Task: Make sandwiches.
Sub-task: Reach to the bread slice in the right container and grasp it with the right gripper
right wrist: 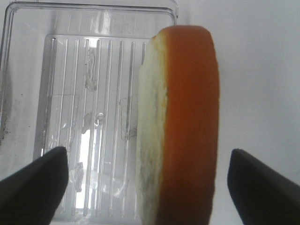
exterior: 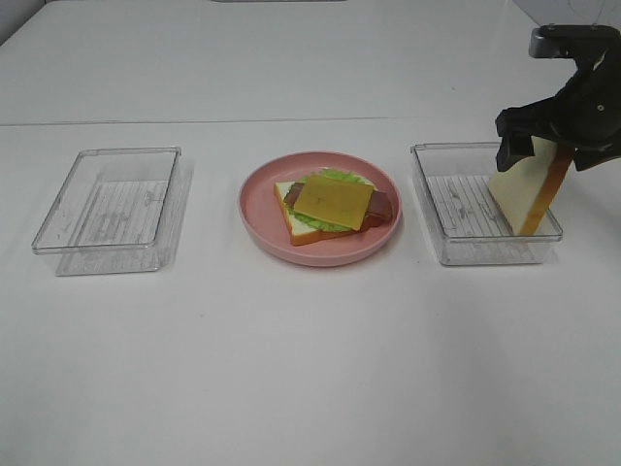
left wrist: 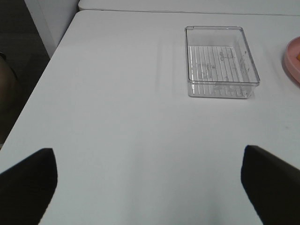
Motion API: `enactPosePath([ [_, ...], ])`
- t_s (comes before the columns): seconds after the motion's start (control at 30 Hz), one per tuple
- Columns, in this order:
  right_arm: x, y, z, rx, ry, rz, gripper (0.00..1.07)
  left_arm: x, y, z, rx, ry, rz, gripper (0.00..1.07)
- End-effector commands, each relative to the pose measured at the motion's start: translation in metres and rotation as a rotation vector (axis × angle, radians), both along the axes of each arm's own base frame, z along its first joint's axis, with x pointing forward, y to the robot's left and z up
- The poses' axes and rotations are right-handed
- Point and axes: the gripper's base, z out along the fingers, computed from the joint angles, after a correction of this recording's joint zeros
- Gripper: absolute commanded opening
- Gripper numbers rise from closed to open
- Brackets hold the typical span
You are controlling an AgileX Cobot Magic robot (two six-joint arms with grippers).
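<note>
In the right wrist view my fingers stand on either side of the bread slice, so it is time to close my right gripper. Closing now would catch it.
On the pink plate (exterior: 260,218) in the middle lies an open sandwich: a bread slice (exterior: 294,229), green lettuce (exterior: 340,176), a bacon strip (exterior: 382,206) and a yellow cheese square (exterior: 335,201) on top. A second bread slice (exterior: 529,194) (right wrist: 187,117) stands on edge in the right clear tray (exterior: 456,254) (right wrist: 70,93), leaning on its far-right wall. My right gripper (exterior: 545,153) (right wrist: 147,187) straddles that slice's top, open, with both fingers well clear of its sides. My left gripper (left wrist: 150,187) hangs open over bare table, off the exterior high view.
A second clear tray (exterior: 58,248) (left wrist: 218,89) with nothing in it sits left of the plate. The plate's rim (left wrist: 294,58) shows at the edge of the left wrist view. The table's left edge drops off beside the left arm.
</note>
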Motion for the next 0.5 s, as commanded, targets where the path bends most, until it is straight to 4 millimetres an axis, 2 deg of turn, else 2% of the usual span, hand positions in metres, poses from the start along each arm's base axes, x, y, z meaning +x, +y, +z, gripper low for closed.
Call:
enactPosePath([
  [0.03,0.0052,-0.0002,-0.0054,0.006,-0.019,0.000,0.78,-0.0015,-0.0006,-0.0006,-0.009,-0.015,-0.006,1.00],
  [0.07,0.0052,-0.0002,-0.0054,0.006,-0.019,0.000,0.78,-0.0015,-0.0006,-0.0006,-0.009,-0.015,-0.006,1.00],
  [0.1,0.0057,-0.0002,-0.0052,0.006,-0.025,0.000,0.73,-0.0015,-0.0006,-0.0006,-0.009,-0.015,-0.006,1.00],
  [0.13,0.0067,-0.0001,-0.0047,0.007,-0.037,-0.001,0.57,-0.0015,-0.0006,-0.0006,-0.009,-0.015,-0.006,1.00],
  [0.17,0.0067,-0.0001,-0.0047,0.007,-0.037,-0.001,0.57,-0.0015,-0.0006,-0.0006,-0.009,-0.015,-0.006,1.00],
  [0.2,0.0068,-0.0001,-0.0047,0.007,-0.038,-0.002,0.41,-0.0015,-0.0006,-0.0006,-0.009,-0.015,-0.006,1.00],
  [0.23,0.0066,-0.0001,-0.0048,0.007,-0.036,-0.002,0.31,-0.0015,-0.0006,-0.0006,-0.009,-0.015,-0.006,1.00],
  [0.27,0.0066,-0.0001,-0.0048,0.007,-0.036,-0.002,0.31,-0.0015,-0.0006,-0.0006,-0.009,-0.015,-0.006,1.00],
  [0.3,0.0065,-0.0001,-0.0048,0.007,-0.034,-0.002,0.13,-0.0015,-0.0006,-0.0006,-0.009,-0.015,-0.006,1.00],
  [0.33,0.0063,-0.0001,-0.0049,0.008,-0.032,-0.002,0.05,-0.0015,-0.0006,-0.0006,-0.009,-0.015,-0.006,1.00],
  [0.37,0.0063,-0.0001,-0.0049,0.008,-0.032,-0.002,0.05,-0.0015,-0.0006,-0.0006,-0.009,-0.015,-0.006,1.00],
  [0.4,0.0054,-0.0002,-0.0036,0.004,-0.028,0.005,0.00,-0.0015,-0.0006,-0.0006,-0.009,-0.015,-0.006,1.00],
  [0.5,0.0037,0.0010,0.0039,0.002,-0.042,0.012,0.00,-0.0015,-0.0006,-0.0006,-0.009,-0.015,-0.006,1.00],
])
